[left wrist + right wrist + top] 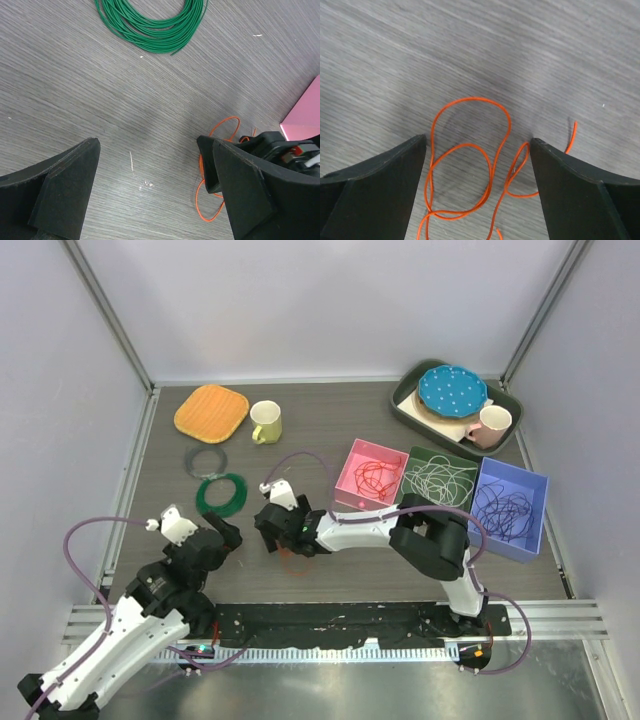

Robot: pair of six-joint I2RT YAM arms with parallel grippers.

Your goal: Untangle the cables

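Observation:
My right gripper closes on the orange cable next, since in the right wrist view the fingers are down level with the loops.
A single thin orange cable lies in loose crossing loops on the table. My right gripper hangs open straight over it, a finger on each side, touching nothing. In the top view this orange cable shows just under the right gripper. My left gripper is open and empty to the left of it. In the left wrist view, part of the orange cable peeks out beside the right finger of the left gripper. Red cables fill a pink box, white ones a green box, purple ones a blue box.
A dark-green wound ring and a grey ring lie beyond the left gripper. Farther back sit a yellow mug and an orange pad. At back right, a dark tray holds a blue plate and a pink mug.

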